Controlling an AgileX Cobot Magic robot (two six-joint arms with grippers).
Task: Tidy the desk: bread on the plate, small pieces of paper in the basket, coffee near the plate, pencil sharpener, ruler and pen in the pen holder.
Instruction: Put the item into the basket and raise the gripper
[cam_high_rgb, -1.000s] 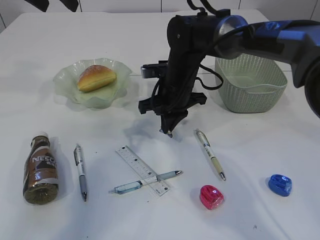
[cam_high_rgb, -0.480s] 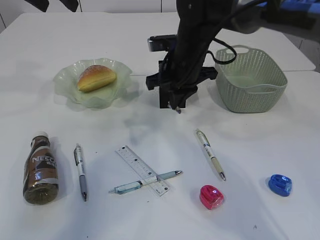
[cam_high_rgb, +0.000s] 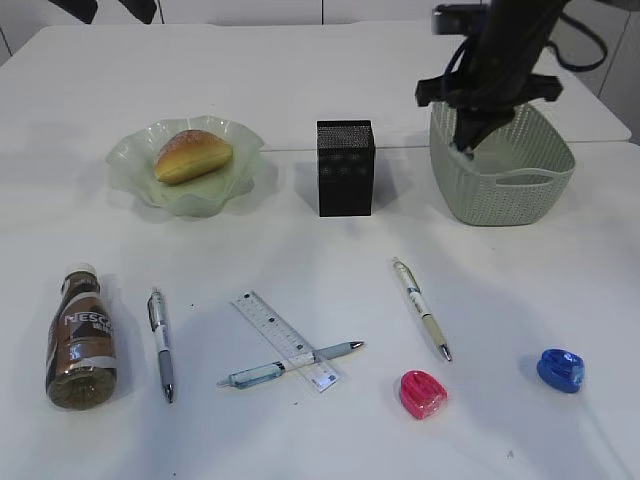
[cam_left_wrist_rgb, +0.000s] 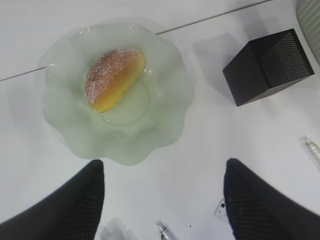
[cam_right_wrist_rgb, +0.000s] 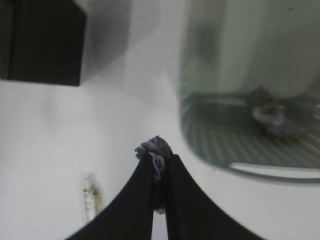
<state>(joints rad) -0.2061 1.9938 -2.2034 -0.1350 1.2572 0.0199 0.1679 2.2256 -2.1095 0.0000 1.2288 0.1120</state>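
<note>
My right gripper should keep holding the crumpled paper for now, because the paper is hanging beside the rim of the green basket. It should first move about 8 cm across, over the basket's opening, and only then let go.
My right gripper (cam_high_rgb: 462, 146) (cam_right_wrist_rgb: 159, 155) is shut on a small crumpled piece of paper (cam_right_wrist_rgb: 154, 147) and hangs over the left rim of the green basket (cam_high_rgb: 545, 170) (cam_right_wrist_rgb: 240, 135). Another crumpled paper (cam_right_wrist_rgb: 270, 116) lies in the basket. The bread (cam_high_rgb: 192, 155) (cam_left_wrist_rgb: 113, 78) lies on the green plate (cam_high_rgb: 130, 165) (cam_left_wrist_rgb: 65, 125). The coffee bottle (cam_high_rgb: 81, 338) lies at front left. Three pens (cam_high_rgb: 161, 342) (cam_high_rgb: 290, 364) (cam_high_rgb: 421, 308), a ruler (cam_high_rgb: 272, 328), a pink sharpener (cam_high_rgb: 422, 393) and a blue sharpener (cam_high_rgb: 560, 369) lie on the table. The black pen holder (cam_high_rgb: 345, 167) (cam_left_wrist_rgb: 267, 65) stands mid-table. My left gripper (cam_left_wrist_rgb: 162, 200) is open and empty, above the table.
The white table has a seam (cam_high_rgb: 290, 150) running across behind the plate and holder. The table's right edge (cam_high_rgb: 615, 130) is close behind the basket.
My right arm has swung from the middle of the table up and right to the basket with the paper in its jaws, uncovering the pen holder.
</note>
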